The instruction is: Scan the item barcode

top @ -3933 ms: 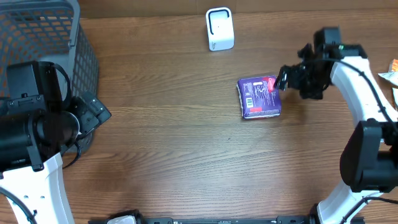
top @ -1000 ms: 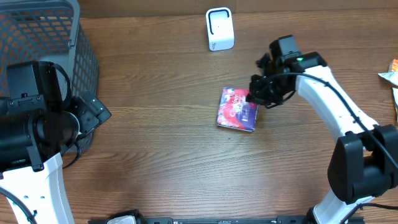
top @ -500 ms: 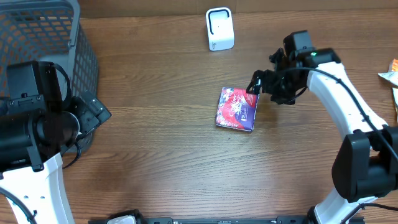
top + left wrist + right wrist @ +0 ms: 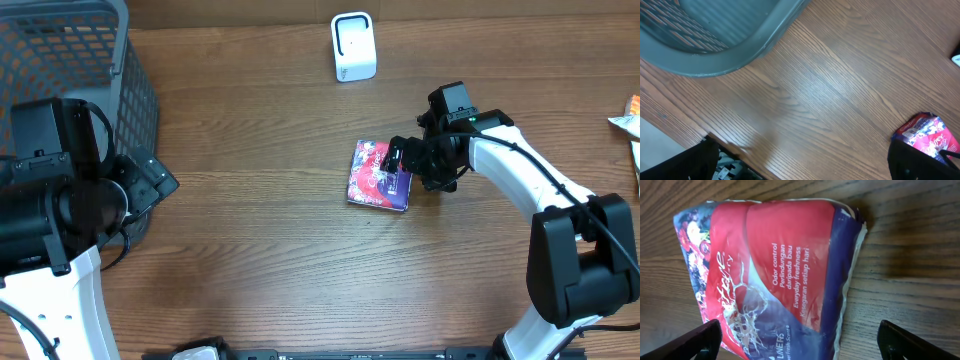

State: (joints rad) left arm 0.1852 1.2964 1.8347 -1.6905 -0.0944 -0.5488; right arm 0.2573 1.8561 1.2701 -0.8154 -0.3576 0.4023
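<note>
The packet has its red printed side up, beneath my right gripper. My right gripper should next pinch the packet at its edge (image 4: 401,178) (image 4: 801,339) beneath my right gripper, so the rest and the bottom of the packet stay free to scan.
The item (image 4: 380,174), a purple and red soft packet, lies flat on the wooden table with its red printed face up; no barcode shows on it. My right gripper (image 4: 399,160) hovers over the packet's right edge, open. In the right wrist view the packet (image 4: 775,275) fills the space between and ahead of the spread fingertips (image 4: 700,340), and nothing is gripped. The white scanner (image 4: 352,46) stands at the table's far edge. My left gripper (image 4: 152,181) is open near the basket, well apart from the packet (image 4: 930,137).
A grey mesh basket (image 4: 60,70) takes up the far left corner; its rim (image 4: 715,55) shows in the left wrist view. Other packets (image 4: 628,118) lie at the right edge. Bare wood separates the item from the scanner.
The right gripper let go of the packet, drew back to the right, then came back over its right edge with jaws open. Since the oldest frame the packet was flipped and moved left.
</note>
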